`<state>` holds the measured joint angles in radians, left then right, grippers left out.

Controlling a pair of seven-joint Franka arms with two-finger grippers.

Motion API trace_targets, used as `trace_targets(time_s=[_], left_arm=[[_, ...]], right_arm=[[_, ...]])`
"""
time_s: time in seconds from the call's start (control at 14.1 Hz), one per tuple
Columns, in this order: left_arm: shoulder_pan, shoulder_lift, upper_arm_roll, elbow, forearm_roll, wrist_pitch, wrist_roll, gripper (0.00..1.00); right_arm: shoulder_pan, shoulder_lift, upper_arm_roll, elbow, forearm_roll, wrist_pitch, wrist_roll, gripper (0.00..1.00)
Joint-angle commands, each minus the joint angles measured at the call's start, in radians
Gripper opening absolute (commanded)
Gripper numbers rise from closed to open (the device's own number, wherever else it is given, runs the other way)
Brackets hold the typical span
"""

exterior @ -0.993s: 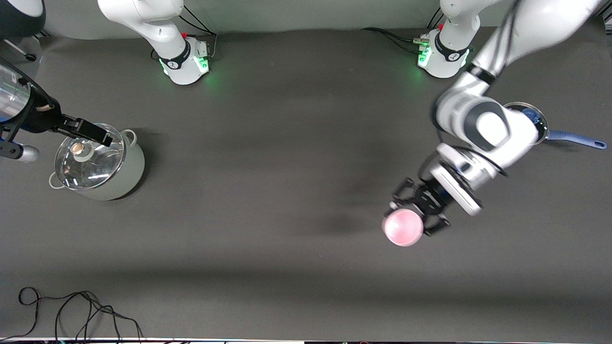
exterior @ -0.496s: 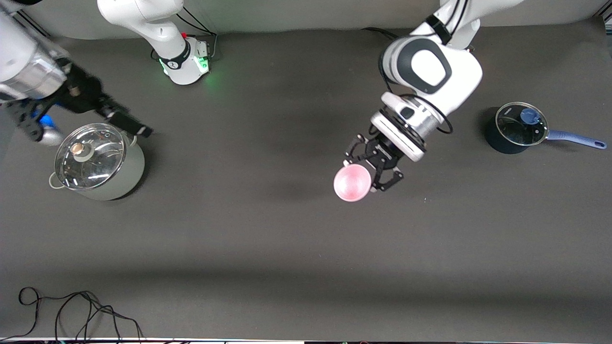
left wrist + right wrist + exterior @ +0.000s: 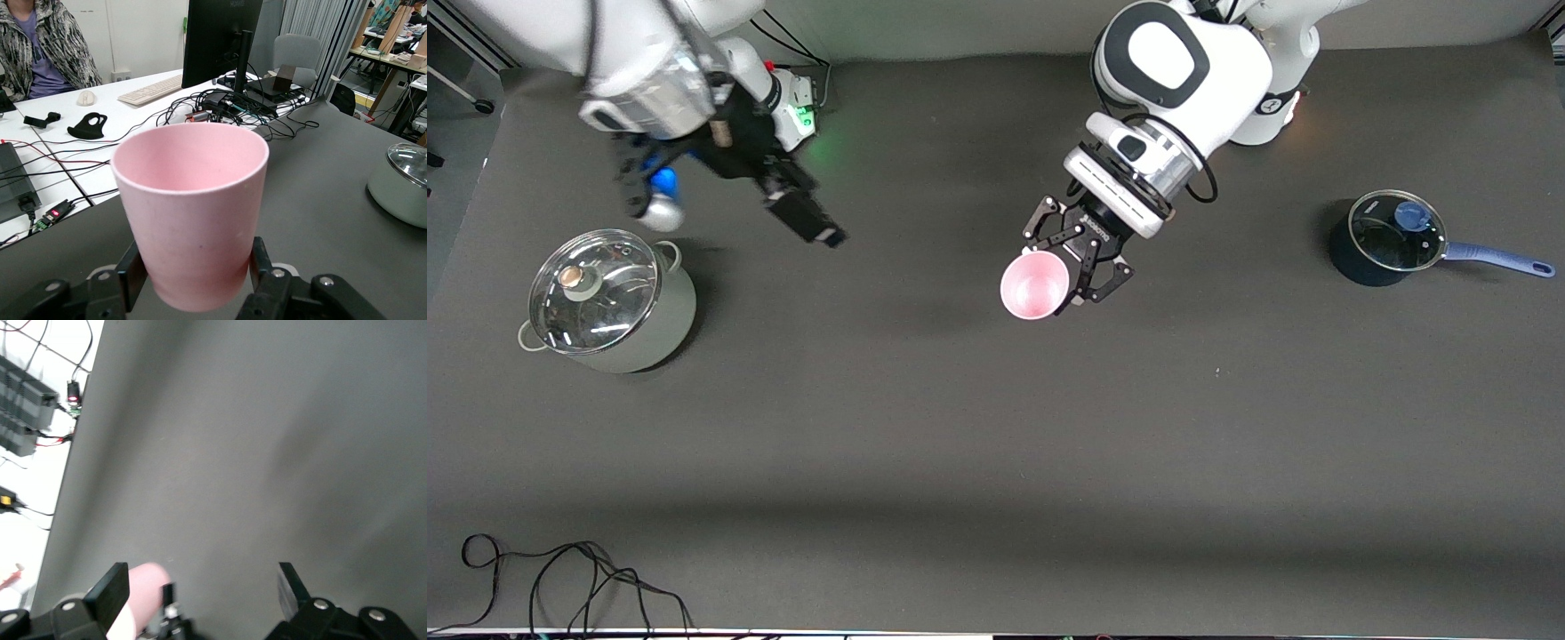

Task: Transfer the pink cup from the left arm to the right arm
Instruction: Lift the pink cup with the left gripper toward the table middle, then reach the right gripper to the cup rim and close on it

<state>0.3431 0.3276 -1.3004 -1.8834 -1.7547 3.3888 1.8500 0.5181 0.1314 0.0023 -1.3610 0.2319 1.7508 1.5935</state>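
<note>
Next, my right gripper grabs the pink cup by its open rim (image 3: pixel 1006 272) to take the cup over from my left gripper.
The pink cup (image 3: pixel 1034 284) is held up over the middle of the table, its open mouth turned toward the front camera. My left gripper (image 3: pixel 1067 266), black open-linkage, is shut on the cup's lower part. In the left wrist view the cup (image 3: pixel 193 207) fills the middle, with my left gripper (image 3: pixel 193 283) clamped on both sides of its base. My right gripper (image 3: pixel 809 222), with straight bar fingers, is open and empty in the air between the big pot and the cup. In the right wrist view my right gripper (image 3: pixel 200 587) is spread wide, and the cup (image 3: pixel 143 590) shows near one finger.
A pale-green lidded pot (image 3: pixel 609 302) stands toward the right arm's end and also shows in the left wrist view (image 3: pixel 400 183). A dark saucepan (image 3: pixel 1387 236) with a glass lid and blue handle stands toward the left arm's end. A black cable (image 3: pixel 560 578) lies near the front edge.
My left arm has carried the cup from the saucepan's end toward the table's middle and kept its mouth toward the front camera. My right gripper has swung from over the big pot toward the cup.
</note>
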Motion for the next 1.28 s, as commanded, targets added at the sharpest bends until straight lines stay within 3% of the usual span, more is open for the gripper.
trace_targets(time_s=[0.0,0.21,0.57,1.21], left_arm=[[-0.009,-0.058,0.012,-0.01,-0.016,0.004,-0.041,0.44],[-0.01,-0.056,0.012,-0.01,-0.016,0.004,-0.041,0.44],[-0.01,-0.056,0.013,-0.01,-0.016,0.004,-0.041,0.44],[-0.01,-0.055,0.013,-0.01,-0.016,0.004,-0.041,0.44]], right_arm=[[0.048,0.046,-0.012,0.071,0.023,0.047,0.121,0.98],[0.112,0.132,-0.013,0.181,0.007,0.061,0.223,0.98],[0.207,0.214,-0.013,0.258,-0.068,0.064,0.171,0.99],[0.212,0.349,-0.018,0.318,-0.077,0.104,0.097,0.99]])
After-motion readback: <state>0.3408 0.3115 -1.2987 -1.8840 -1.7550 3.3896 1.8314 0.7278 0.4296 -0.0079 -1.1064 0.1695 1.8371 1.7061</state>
